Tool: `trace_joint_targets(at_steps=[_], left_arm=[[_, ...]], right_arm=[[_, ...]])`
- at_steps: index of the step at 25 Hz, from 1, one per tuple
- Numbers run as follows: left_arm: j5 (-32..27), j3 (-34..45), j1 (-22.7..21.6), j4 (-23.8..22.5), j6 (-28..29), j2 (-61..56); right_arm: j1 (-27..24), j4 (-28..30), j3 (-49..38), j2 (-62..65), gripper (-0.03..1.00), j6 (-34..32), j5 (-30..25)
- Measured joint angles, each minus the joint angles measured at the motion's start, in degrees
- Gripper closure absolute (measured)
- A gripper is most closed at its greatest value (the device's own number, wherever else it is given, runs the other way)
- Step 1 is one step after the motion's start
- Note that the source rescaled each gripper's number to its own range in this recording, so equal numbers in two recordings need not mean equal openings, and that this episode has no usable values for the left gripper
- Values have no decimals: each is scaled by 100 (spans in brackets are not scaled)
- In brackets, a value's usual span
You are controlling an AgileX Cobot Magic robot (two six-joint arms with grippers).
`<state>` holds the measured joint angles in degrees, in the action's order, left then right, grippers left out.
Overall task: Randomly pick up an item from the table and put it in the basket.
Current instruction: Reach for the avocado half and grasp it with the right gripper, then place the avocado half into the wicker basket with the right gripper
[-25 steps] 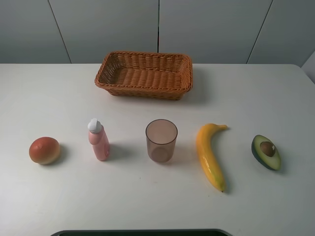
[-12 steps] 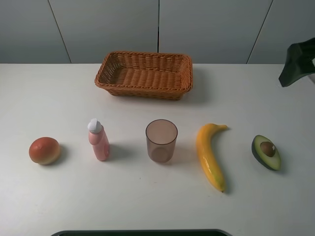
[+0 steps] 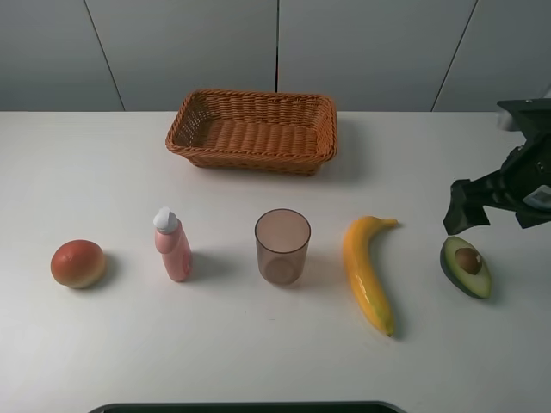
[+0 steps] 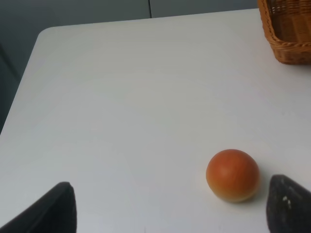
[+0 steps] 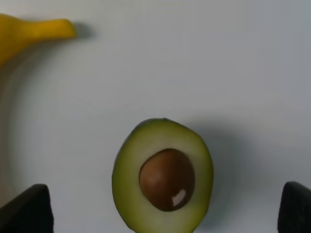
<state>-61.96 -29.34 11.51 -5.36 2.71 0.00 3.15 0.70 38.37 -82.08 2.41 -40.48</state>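
Note:
I will next use my right gripper to take hold of the halved avocado (image 3: 466, 266) by its rounded sides, so that it can go in the basket.
The halved avocado (image 3: 466, 266) lies flat side up on the white table (image 3: 103, 163) at the far right; the right wrist view shows it (image 5: 163, 182) centred between the fingers. My right gripper (image 3: 492, 212) is open and hovers just above and behind the avocado, not touching it; in its wrist view (image 5: 162, 213) the two fingertips stand wide on either side. The wicker basket (image 3: 251, 131) stands empty at the back centre. My left gripper (image 4: 167, 213) is open and empty; it is out of the exterior high view.
A row across the table: red-orange round fruit (image 3: 77, 263), pink bottle (image 3: 172, 245), translucent cup (image 3: 281, 246), yellow banana (image 3: 368, 274) just left of the avocado. The left wrist view shows the round fruit (image 4: 232, 174) and a basket corner (image 4: 286, 29).
My right arm came in from the upper right edge and dropped down to just above the avocado. No object on the table has moved.

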Motion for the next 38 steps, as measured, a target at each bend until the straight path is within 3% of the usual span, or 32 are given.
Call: trace_joint_targets(at_steps=[8,17,26,27,28,29,30,38], left_arm=[[0,0,0,0,0,-2],[0,0,0,0,0,-2],[0,0,0,0,0,0],[0,0,0,0,0,0],[0,0,0,0,0,0],[0,0,0,0,0,0],[0,0,0,0,0,0],[0,0,0,0,-11,0]], right_arm=[[0,0,-276,-847,-3,-22,629],[0,0,-297,-1719,-3,-33,896],[0,0,-297,-1737,-2,-74,1028],[0,0,-297,-1737,12,-91,1028],[0,0,-297,-1737,37,-120,1028],[0,-8,-297,-1737,71,-135,1028],[0,-8,-297,-1737,96,-164,1028],[0,-70,-297,-1697,97,-171,1028]])
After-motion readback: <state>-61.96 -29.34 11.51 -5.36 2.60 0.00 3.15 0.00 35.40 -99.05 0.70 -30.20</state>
